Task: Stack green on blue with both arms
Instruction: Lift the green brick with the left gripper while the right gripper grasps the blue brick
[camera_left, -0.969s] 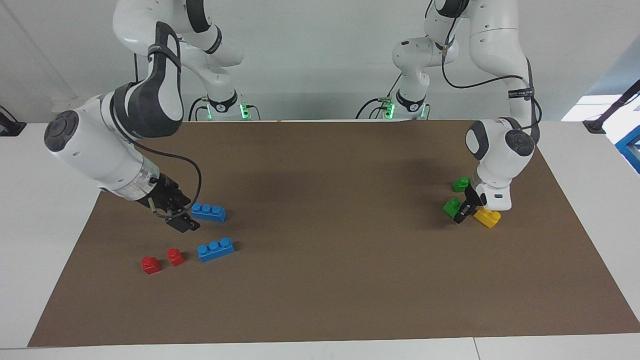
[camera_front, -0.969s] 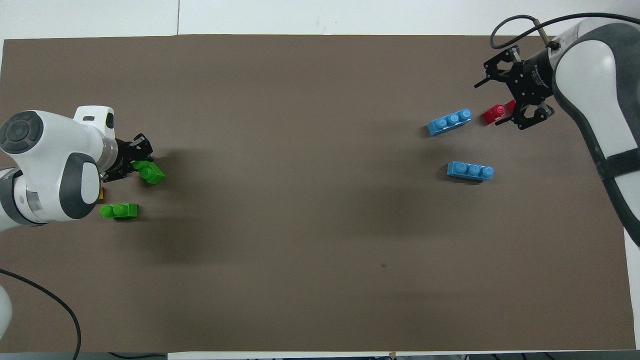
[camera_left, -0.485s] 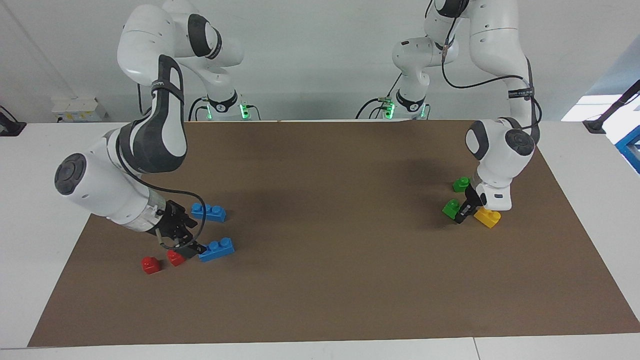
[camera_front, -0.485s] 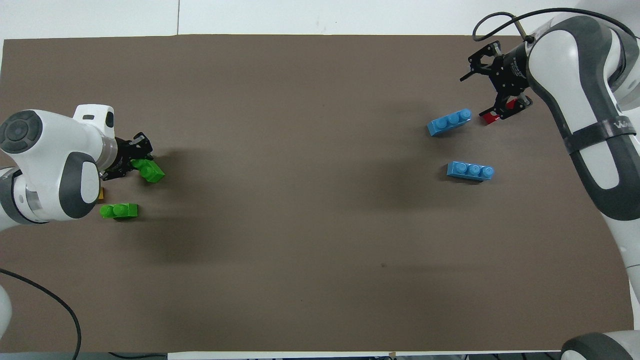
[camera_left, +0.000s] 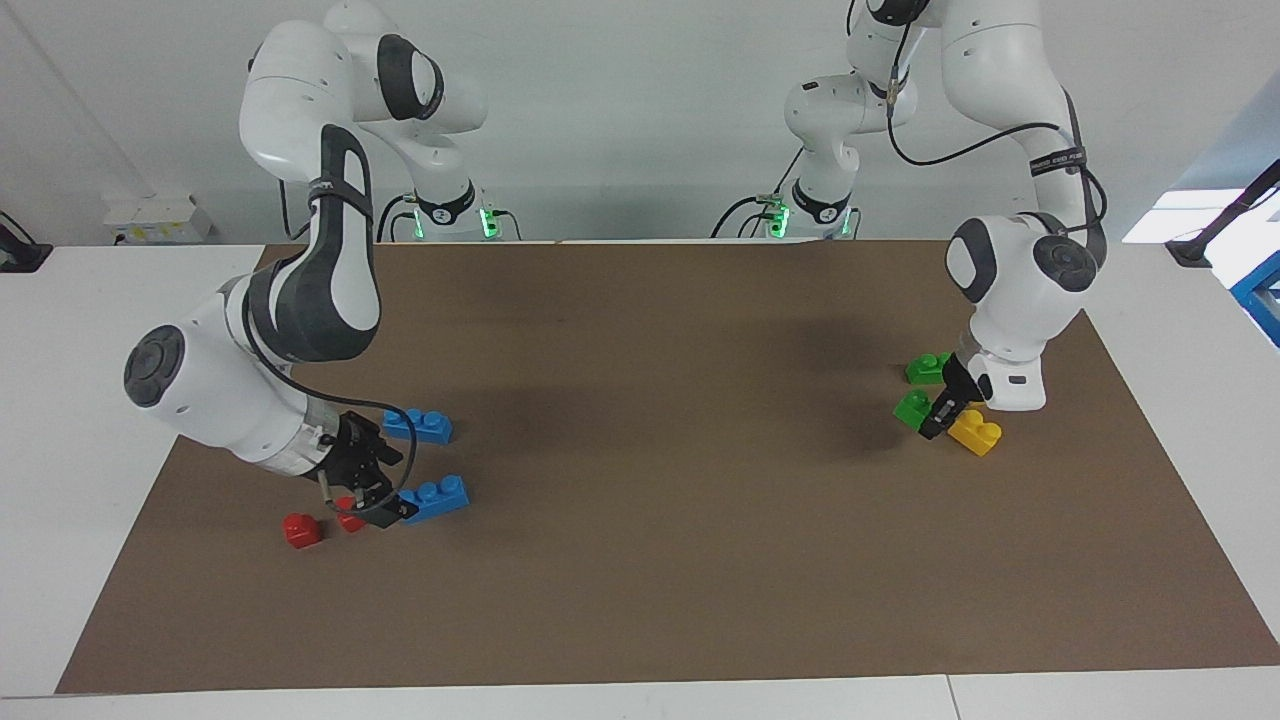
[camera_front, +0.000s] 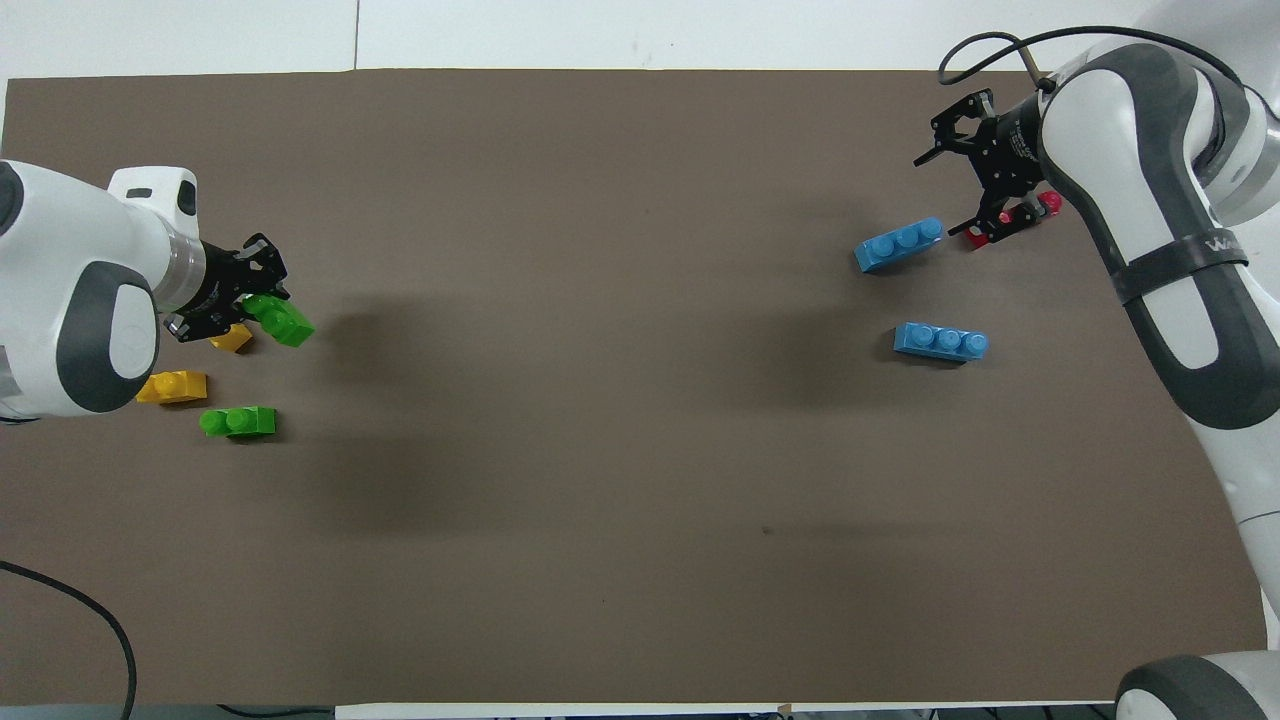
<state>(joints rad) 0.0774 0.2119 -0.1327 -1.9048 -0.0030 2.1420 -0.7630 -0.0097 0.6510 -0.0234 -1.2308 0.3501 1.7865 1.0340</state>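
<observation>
Next, my right gripper reaches the blue brick and grabs its end beside the red bricks, so the blue brick's studs stay free to take the green brick (camera_front: 280, 320).
My left gripper (camera_left: 934, 416) is shut on a green brick (camera_left: 911, 405) and holds it just above the mat; both show in the overhead view, the gripper (camera_front: 238, 303) and the brick (camera_front: 281, 321). The second green brick (camera_left: 927, 368) lies on the mat nearer to the robots (camera_front: 238, 421). My right gripper (camera_left: 390, 492) is open and low, at the end of the blue brick (camera_left: 433, 498) that lies farther from the robots (camera_front: 898, 245), and looks apart from it. In the overhead view the right gripper (camera_front: 958, 195) is beside that brick. The other blue brick (camera_left: 418, 425) lies nearer to the robots (camera_front: 940, 342).
Two red bricks (camera_left: 300, 530) (camera_left: 349, 519) lie beside my right gripper, toward the right arm's end of the mat. A yellow brick (camera_left: 975, 432) lies under my left hand; the overhead view shows two (camera_front: 232, 338) (camera_front: 172, 386). The brown mat (camera_left: 660, 480) covers the table.
My right gripper has come down and away from the robots. My left gripper has risen a little with the green brick, uncovering the yellow bricks in the overhead view.
</observation>
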